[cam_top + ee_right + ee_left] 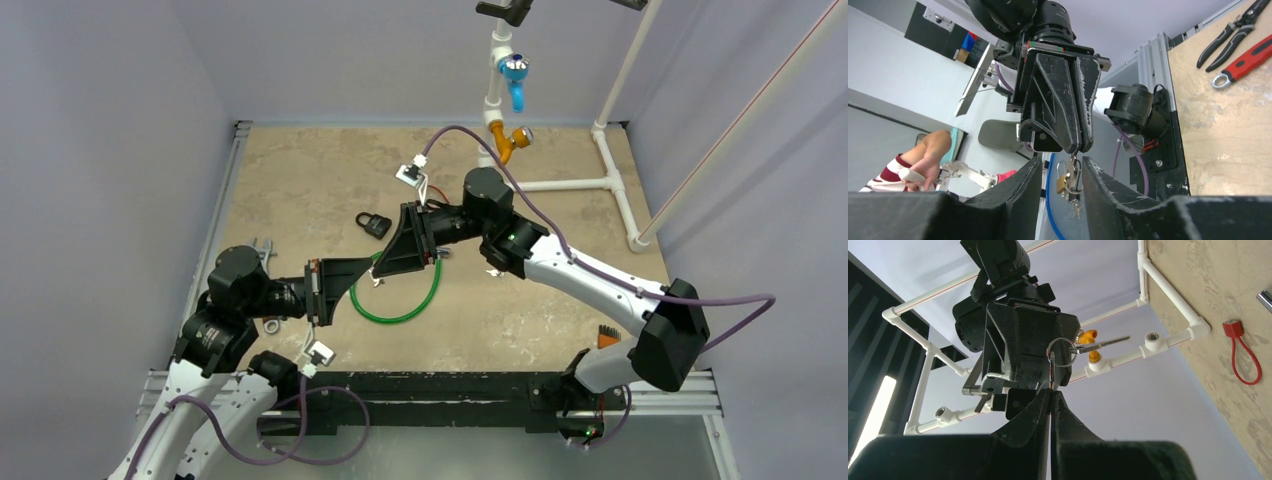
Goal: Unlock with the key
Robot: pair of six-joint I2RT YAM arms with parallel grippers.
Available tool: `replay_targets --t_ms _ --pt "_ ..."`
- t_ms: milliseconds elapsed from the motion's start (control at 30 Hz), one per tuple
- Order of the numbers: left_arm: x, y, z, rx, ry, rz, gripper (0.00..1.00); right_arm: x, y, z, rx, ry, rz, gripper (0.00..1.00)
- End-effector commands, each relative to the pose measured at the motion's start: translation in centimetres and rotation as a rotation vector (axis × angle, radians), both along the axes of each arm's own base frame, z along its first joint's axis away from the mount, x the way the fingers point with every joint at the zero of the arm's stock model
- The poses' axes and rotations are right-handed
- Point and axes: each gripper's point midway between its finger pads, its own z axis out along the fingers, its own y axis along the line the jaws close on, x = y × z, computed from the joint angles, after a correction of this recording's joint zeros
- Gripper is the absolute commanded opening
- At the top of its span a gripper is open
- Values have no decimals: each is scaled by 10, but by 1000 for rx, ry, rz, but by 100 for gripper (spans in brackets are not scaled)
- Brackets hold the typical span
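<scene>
My right gripper closes on the silver key now, since the key's head and steel ring reach past both fingers into their gap.
My left gripper (1050, 393) is shut on the thin blade of a silver key (1050, 371). A steel ring (1062, 352) on that key carries a second silver key (1100, 344) that sticks out to the right. My right gripper (1062, 160) is open, its fingers on either side of the left gripper's tip and the hanging ring (1073, 186). A small brass padlock (1061, 182) shows just behind the ring; I cannot tell whether it hangs from it. In the top view the two grippers (378, 262) meet above the green cable loop (404, 303). A black padlock (373, 224) lies on the table.
A white pipe frame with a blue valve (514, 76) and an orange valve (510, 140) stands at the back right. A red cable loop (1244, 356) lies on the table. Pliers (1233, 31) and a red-handled wrench (1248, 59) lie near the table's left edge.
</scene>
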Motion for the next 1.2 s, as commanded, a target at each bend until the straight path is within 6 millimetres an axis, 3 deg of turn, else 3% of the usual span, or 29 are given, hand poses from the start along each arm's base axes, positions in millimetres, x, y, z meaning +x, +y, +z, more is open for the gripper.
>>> replay_targets --t_ms 0,100,167,533,800,900,1100,1167 --pt "-13 -4 27 60 -444 -67 0 -6 -2 26 81 -35 34 30" --pt "-10 -3 26 68 -454 -54 0 -5 -1 25 84 -23 31 17" --pt "-7 -3 26 69 -458 -46 0 -5 -1 24 84 -15 27 15" --pt "6 -2 26 84 -503 6 0 -6 -1 20 113 35 27 28" --pt "11 -1 25 95 -521 26 0 1 2 20 109 59 -18 0" --pt "10 -1 25 94 -522 26 0 7 1 18 101 70 -54 0" --pt "16 1 21 83 -481 62 0 32 -24 14 93 82 -178 0" --pt "22 4 17 78 -429 92 13 41 -36 12 82 75 -217 0"
